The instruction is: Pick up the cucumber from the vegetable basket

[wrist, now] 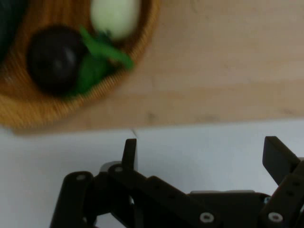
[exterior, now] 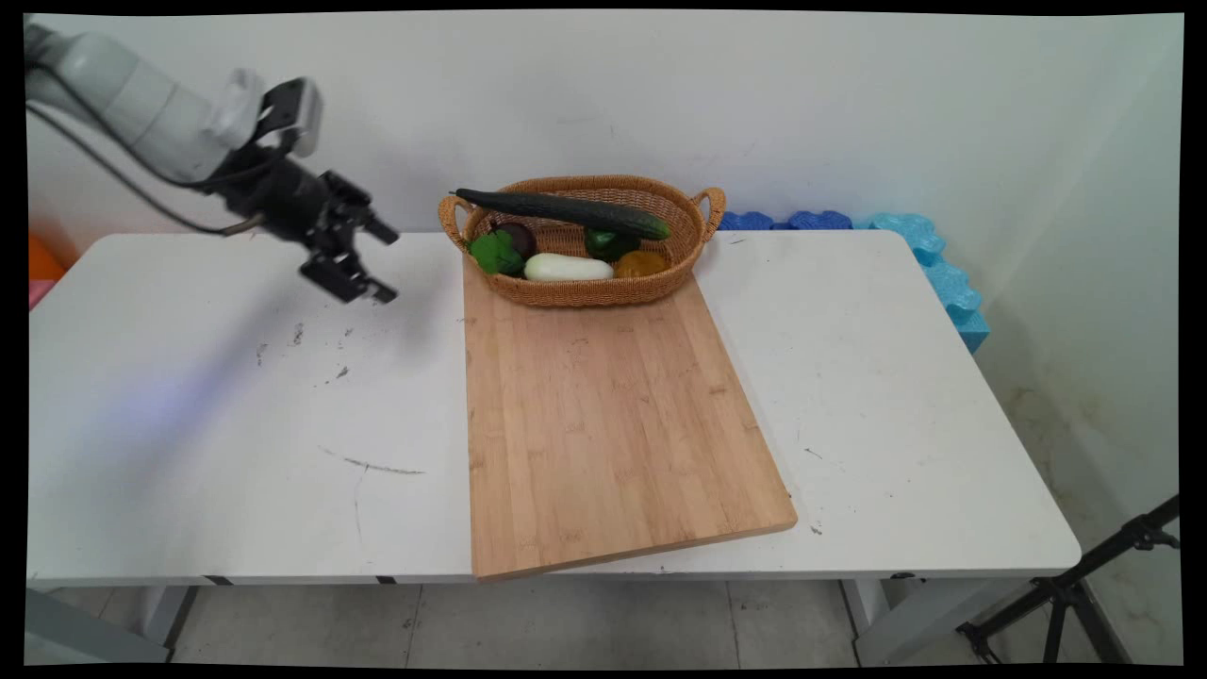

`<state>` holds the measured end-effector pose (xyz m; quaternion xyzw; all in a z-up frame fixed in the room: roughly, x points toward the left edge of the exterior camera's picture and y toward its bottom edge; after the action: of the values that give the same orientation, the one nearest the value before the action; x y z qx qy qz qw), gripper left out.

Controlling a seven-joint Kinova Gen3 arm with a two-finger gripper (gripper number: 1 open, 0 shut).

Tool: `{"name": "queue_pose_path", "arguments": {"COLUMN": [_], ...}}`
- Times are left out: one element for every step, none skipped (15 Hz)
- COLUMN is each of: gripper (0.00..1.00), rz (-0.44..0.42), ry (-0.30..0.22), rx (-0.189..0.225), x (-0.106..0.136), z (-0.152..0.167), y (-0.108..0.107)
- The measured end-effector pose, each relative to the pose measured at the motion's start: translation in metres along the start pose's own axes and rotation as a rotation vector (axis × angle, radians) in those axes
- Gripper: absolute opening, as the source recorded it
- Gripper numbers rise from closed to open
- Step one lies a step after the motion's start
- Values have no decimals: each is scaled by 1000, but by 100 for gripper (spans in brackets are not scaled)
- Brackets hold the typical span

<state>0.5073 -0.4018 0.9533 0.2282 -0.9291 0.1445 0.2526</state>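
I will grab the long dark green cucumber by its middle [exterior: 550, 206] next. Then I will lift the cucumber out of the wicker basket [exterior: 585, 290] with my gripper.
My black gripper [exterior: 387, 264] hangs open and empty above the white table [exterior: 236, 424], a little left of the wicker basket [exterior: 585, 290]. In the hand view the gripper [wrist: 202, 154] has its fingers spread wide over the table, near the wooden board's edge. The basket [wrist: 42, 114] stands on the far end of the wooden cutting board [exterior: 603, 415]. It holds a long dark cucumber [exterior: 566, 210] laid across its rim, a dark purple eggplant [wrist: 52, 59], a leafy green vegetable [exterior: 496, 253], a white vegetable [exterior: 568, 269], a green pepper [exterior: 610, 243] and an orange one [exterior: 641, 263].
Blue foam pieces [exterior: 934, 264] lie along the table's far right edge against the wall. A black tripod leg [exterior: 1084, 585] stands on the floor at the lower right. Dark scuffs [exterior: 368, 465] mark the left part of the table.
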Motion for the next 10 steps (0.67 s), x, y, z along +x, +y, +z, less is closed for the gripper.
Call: {"name": "queue_pose_path", "arguments": {"gripper": [100,100,100,100,100,100,100,100,100,100], "rz": [8,19,33,46,55,61,69,79,89,99], "ry": [4,11,18,25,31,35,39,43,46,46], "rx": [6,17,28,40,50,57,67,79,90,99], "x": [7,17,29,40,50,56,65,74,83,90], "z": [3,8,14,21,26,31,37,45,53,60], "y": [-3,-8,-13,-18,-23,-27,-32,-38,-45,-50]}}
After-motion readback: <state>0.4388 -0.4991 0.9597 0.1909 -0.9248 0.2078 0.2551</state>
